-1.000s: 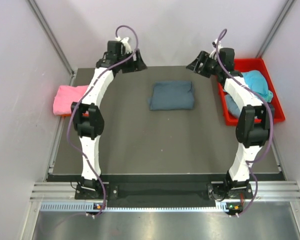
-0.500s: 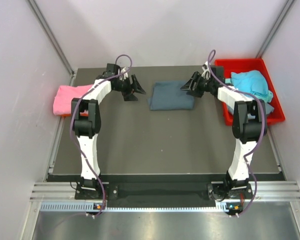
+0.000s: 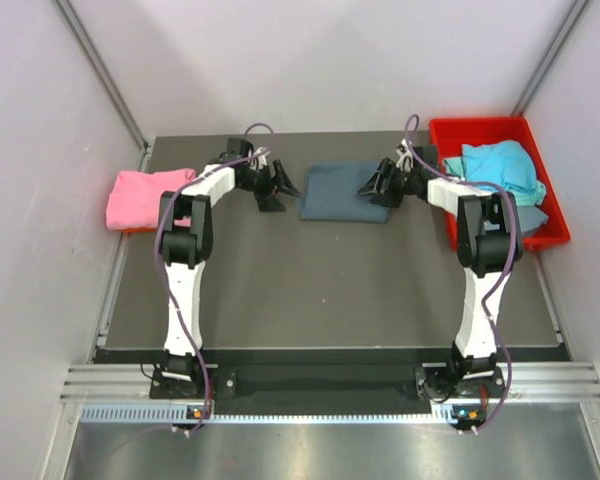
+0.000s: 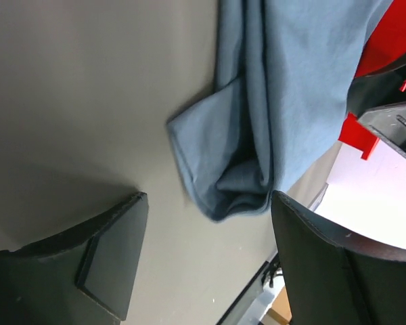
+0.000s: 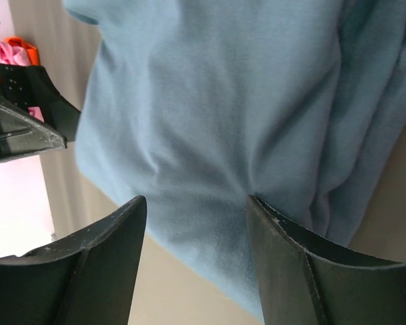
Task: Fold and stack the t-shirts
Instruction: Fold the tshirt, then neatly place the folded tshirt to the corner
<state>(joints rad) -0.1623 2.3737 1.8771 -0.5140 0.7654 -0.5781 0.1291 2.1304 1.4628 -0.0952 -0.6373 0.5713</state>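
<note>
My left gripper grabs the folded grey-blue t-shirt by its edge (image 3: 303, 206) facing the pink t-shirt next, to stack the grey-blue t-shirt on top.
A folded grey-blue t-shirt (image 3: 344, 192) lies at the back middle of the dark table (image 3: 320, 280). My left gripper (image 3: 277, 187) is open and low at the shirt's left edge; in the left wrist view the shirt's corner (image 4: 243, 156) lies just ahead of the fingers (image 4: 115, 250). My right gripper (image 3: 377, 186) is open and low over the shirt's right edge; the right wrist view shows the cloth (image 5: 210, 135) spread between its fingers (image 5: 108, 264). A folded pink t-shirt (image 3: 146, 197) lies at the table's left edge. A light blue t-shirt (image 3: 500, 168) is bunched in the red bin (image 3: 550, 235).
The red bin stands at the back right, next to my right arm. White walls close in on both sides and behind. A metal rail (image 3: 320, 385) runs along the near edge by the arm bases.
Both grippers came down from above the table's back edge and moved inward, the left to the grey-blue shirt's left edge, the right to its right edge.
</note>
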